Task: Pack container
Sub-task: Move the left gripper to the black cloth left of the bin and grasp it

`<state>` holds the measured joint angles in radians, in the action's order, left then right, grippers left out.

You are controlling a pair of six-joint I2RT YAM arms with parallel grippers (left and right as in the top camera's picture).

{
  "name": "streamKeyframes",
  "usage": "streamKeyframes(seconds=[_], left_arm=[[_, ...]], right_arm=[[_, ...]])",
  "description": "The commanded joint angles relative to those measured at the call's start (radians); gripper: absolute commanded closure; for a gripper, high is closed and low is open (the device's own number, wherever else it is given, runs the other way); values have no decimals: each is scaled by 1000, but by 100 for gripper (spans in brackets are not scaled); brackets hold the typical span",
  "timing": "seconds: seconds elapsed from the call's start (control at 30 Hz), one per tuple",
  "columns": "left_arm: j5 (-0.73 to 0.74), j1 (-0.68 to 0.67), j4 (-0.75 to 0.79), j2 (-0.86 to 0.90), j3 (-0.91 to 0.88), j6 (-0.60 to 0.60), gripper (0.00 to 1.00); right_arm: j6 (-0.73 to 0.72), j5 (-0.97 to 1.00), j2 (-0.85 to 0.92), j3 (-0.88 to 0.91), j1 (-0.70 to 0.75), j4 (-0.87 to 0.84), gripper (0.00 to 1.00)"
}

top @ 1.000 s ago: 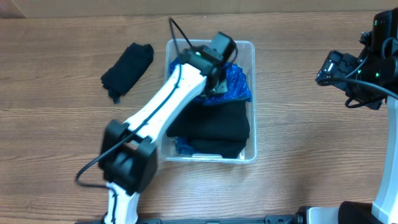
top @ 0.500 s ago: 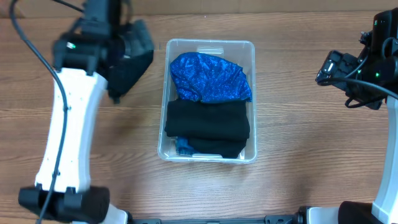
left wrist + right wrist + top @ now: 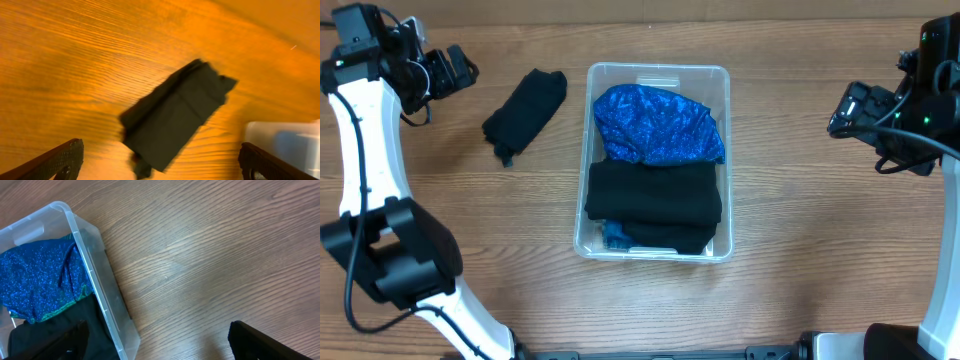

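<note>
The left gripper grabs the loose black garment across its folded middle (image 3: 526,113) next, keeping it bundled with ends free, to pack it into the container (image 3: 658,250).
The clear plastic container (image 3: 658,250) stands mid-table. Inside it, a glittery blue cloth (image 3: 660,123) fills the far half and a folded black cloth (image 3: 655,200) the near half. In the right wrist view the container's rim (image 3: 90,270) runs beside the blue cloth (image 3: 35,280). A loose black garment (image 3: 525,113) lies on the wood to the left of the container, and it also fills the middle of the left wrist view as the black garment (image 3: 175,115). My left gripper (image 3: 448,70) hovers open at the far left, holding nothing. To the right of the container my right gripper (image 3: 840,110) is open and empty.
A wooden table (image 3: 800,220) carries everything. A bit of blue fabric (image 3: 612,235) peeks from under the black cloth at the container's near-left corner. A corner of the container (image 3: 285,142) shows at the right of the left wrist view.
My left arm has swung from above the container out to the far left and opened. The blue cloth now lies uncovered in the container. The right arm has not moved.
</note>
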<state>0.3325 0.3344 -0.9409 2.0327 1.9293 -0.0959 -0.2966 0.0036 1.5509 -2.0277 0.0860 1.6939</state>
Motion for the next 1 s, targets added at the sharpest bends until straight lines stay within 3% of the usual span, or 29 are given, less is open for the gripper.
streamKeyframes(seconds=[0.0,0.47,0.97], left_arm=[[9,4,28,106,3,210,0],[219,4,106,315,3,437,1],[277,3,100,433,3,428,0]], right_arm=[[17,-5,-27,0,5,-5,7],[16,-5,-26,0,5,0,6],[16,-6,-26,0,5,-1,6]])
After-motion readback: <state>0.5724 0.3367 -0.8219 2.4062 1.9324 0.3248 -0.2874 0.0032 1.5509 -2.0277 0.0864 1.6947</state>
